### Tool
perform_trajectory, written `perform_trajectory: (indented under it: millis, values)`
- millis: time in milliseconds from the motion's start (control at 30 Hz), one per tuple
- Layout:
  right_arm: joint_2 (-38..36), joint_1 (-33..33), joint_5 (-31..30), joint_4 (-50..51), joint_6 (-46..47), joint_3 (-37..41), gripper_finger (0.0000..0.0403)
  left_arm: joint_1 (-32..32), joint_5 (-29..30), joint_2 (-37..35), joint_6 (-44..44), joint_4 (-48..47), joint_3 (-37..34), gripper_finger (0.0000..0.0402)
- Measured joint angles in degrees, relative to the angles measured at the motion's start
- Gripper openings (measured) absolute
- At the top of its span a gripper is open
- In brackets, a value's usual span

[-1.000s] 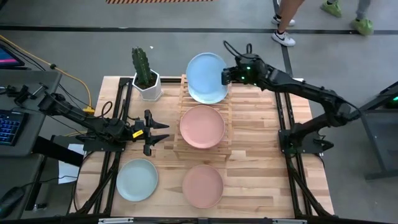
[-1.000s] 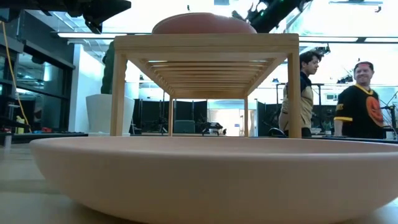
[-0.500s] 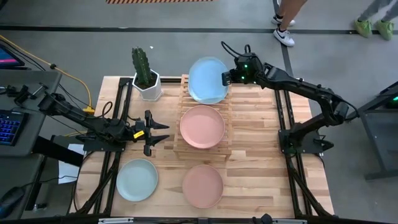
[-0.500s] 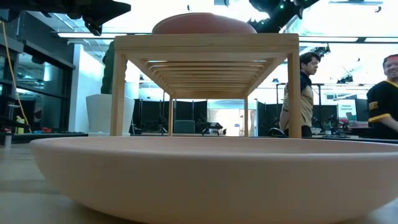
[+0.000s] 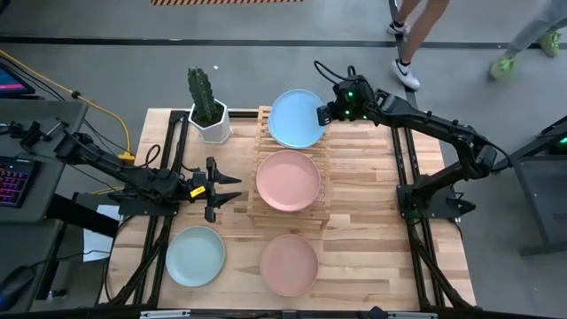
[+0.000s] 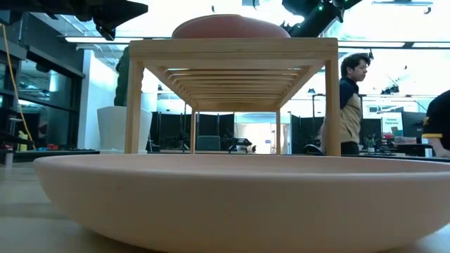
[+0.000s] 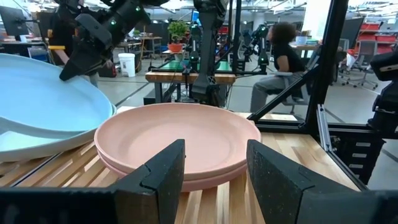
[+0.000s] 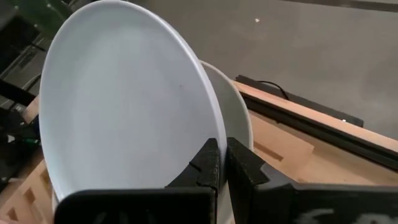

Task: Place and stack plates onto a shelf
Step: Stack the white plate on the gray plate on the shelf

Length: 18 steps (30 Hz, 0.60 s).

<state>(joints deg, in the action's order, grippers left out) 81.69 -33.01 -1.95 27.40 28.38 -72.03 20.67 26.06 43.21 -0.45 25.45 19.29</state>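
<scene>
My right gripper releases the blue plate now, since the blue plate's lower edge (image 8: 53, 162) is in the pale plate (image 8: 231, 112) on the shelf's far end.
The slatted wooden shelf (image 5: 252, 209) stands mid-table. Its near half carries two stacked pink plates (image 5: 288, 180) (image 7: 180, 137). Over its far half a light blue plate (image 5: 294, 118) (image 8: 124, 106) is tilted above a pale plate (image 8: 240, 127) (image 7: 31, 148) that lies on the slats. My right gripper (image 5: 323, 112) (image 8: 222, 150) is shut on the blue plate. A pale green plate (image 5: 196, 255) and a pink plate (image 5: 289, 264) (image 6: 232, 197) rest on the table near the front edge. My left gripper (image 5: 230, 188) (image 7: 214, 152) waits open, left of the shelf. My right gripper pinches the blue plate's rim (image 8: 210, 134) on its right side between the two fingers, one above and one below the rim. It comes in slanting down from the table's right. The plate is tilted, its held side raised over the pale plate beneath.
A cactus in a white hexagonal pot (image 5: 209, 120) stands at the far left, beside the shelf's far corner. Bare wood (image 5: 363, 221) lies right of the shelf. People (image 6: 355, 105) move about beyond the table's far edge.
My right gripper has moved down a little with the blue plate. The plate has come more squarely over the pale plate below, which the high view now shows almost covered.
</scene>
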Motion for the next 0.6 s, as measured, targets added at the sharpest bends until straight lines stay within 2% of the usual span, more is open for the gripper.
perform_trajectory:
  millis: [300,400,600]
  values:
    - [0.00,0.00,1.63,0.02,-1.40,0.00,0.0008,0.00,0.00,-0.01,-0.02,-0.01,-0.01,0.0161]
    - [0.00,0.00,1.63,0.02,-1.54,0.00,0.0030,0.00,0.00,0.01,-0.44,-0.01,0.00,0.0161]
    - [-0.02,0.02,1.65,0.24,-3.43,0.00,0.0101,0.00,0.00,-0.01,-0.46,-0.02,-0.01,0.0161]
